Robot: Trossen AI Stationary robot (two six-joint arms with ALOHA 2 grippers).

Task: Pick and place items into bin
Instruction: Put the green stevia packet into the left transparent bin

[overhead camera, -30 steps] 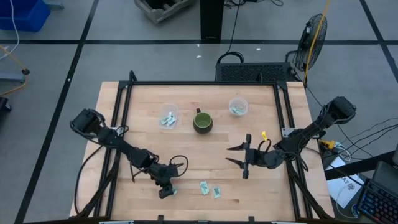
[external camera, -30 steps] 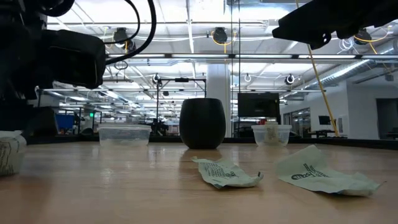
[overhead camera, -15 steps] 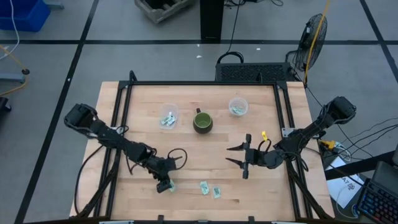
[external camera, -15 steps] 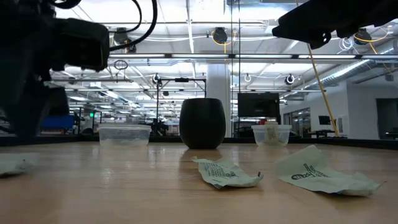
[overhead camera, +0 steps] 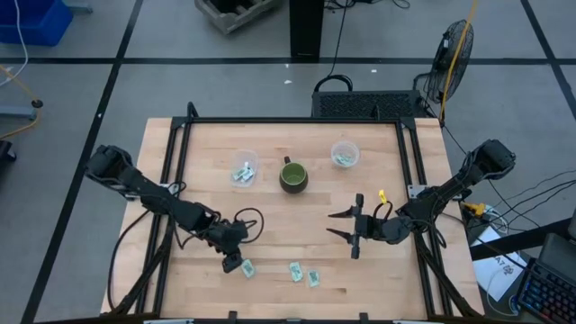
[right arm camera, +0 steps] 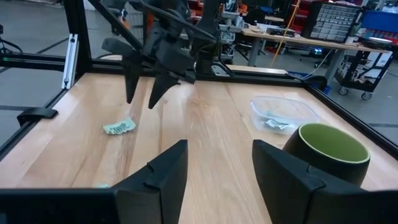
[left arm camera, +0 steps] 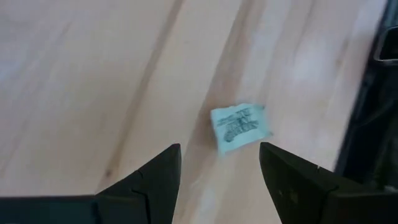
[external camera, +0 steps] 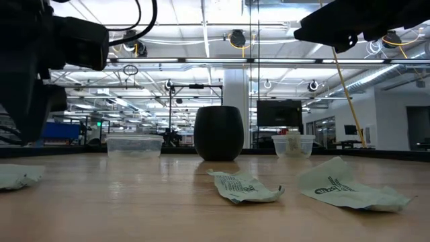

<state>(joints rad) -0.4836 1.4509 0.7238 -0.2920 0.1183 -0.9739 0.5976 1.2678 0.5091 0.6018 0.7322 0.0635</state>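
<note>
The left gripper grabs the pale green packet by its edge (overhead camera: 247,269) beside the lettering next. Then it places the packet into the clear bin.
Three pale green packets lie flat near the table's near edge: one (overhead camera: 247,267) just beside my left gripper (overhead camera: 233,263), two more (overhead camera: 294,270) (overhead camera: 313,278) to its right. In the left wrist view, the first packet (left arm camera: 241,124) lies ahead of my open left gripper (left arm camera: 219,171), untouched. In the low view it lies at the left (external camera: 17,176) and the gripper's dark bulk (external camera: 30,101) hangs above the table. My right gripper (overhead camera: 346,226) hovers open right of centre, fingers toward the table's left (right arm camera: 217,180). Two clear bins (overhead camera: 244,168) (overhead camera: 345,153) hold packets.
A dark green mug (overhead camera: 292,176) stands between the two bins, at the middle of the far half. A black frame rail (overhead camera: 288,120) runs around the table. Bare wood (overhead camera: 288,229) lies between the grippers. A cable loops beside the left gripper (overhead camera: 247,220).
My left gripper has risen and drawn back from the near edge toward the table's far left. The packet that stood up at its fingers a second ago now lies flat on the table, free of them. The right arm has kept still.
</note>
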